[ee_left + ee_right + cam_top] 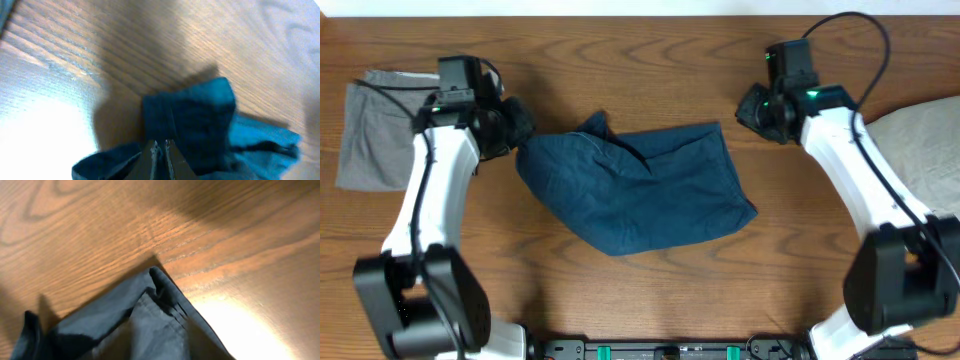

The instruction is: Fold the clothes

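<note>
My right gripper grips the navy-blue garment's far corner (715, 131) (159, 279) next, opposite the garment's tip at my left gripper, to spread the garment for folding.
The dark navy-blue garment (640, 190) lies crumpled in the middle of the wooden table. My left gripper (518, 128) is at its left tip. In the left wrist view its fingers (162, 150) are pressed together with navy cloth (195, 120) bunched around them. My right gripper (756, 108) is just beyond the garment's far right corner and apart from it. The right wrist view shows that corner (160, 287) on bare wood, with the blurred, parted fingers in view at the bottom. The right jaws are open.
Light grey folded shorts (370, 130) lie at the left edge, behind my left arm. A pale beige garment (920, 150) lies at the right edge, next to my right arm. Bare wood (650, 60) runs along the far side.
</note>
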Motion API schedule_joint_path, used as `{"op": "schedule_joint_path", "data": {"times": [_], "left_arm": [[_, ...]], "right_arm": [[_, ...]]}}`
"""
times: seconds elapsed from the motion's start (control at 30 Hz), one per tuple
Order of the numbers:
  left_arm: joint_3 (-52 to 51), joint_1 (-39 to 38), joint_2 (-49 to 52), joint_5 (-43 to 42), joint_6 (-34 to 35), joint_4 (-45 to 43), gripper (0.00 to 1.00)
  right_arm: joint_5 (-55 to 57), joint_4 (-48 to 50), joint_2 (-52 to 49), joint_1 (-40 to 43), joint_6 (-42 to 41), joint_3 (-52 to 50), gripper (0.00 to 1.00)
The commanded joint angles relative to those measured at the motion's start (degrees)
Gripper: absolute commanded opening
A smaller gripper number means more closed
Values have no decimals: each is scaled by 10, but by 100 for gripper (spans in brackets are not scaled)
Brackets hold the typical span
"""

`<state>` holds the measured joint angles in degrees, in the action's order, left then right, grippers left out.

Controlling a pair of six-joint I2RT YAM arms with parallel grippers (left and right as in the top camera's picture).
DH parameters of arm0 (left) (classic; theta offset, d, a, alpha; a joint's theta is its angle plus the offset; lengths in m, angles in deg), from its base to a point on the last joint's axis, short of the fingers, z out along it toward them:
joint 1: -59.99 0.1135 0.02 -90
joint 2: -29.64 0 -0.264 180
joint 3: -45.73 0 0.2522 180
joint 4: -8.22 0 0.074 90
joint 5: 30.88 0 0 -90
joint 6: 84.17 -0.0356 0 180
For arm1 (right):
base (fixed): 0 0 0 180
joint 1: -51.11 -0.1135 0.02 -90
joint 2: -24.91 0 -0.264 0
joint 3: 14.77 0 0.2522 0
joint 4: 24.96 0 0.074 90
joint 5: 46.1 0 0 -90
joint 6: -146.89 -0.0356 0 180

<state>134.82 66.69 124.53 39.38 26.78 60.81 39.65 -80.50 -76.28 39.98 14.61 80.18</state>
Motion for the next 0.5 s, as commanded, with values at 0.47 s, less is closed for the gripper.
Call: {"op": "schedule_joint_path", "data": {"times": [0.47], "left_arm": [[-29,1,7,42,-5,115,6]], "right_arm": [[-57,87,-160,-81,-14,-53,56]]}}
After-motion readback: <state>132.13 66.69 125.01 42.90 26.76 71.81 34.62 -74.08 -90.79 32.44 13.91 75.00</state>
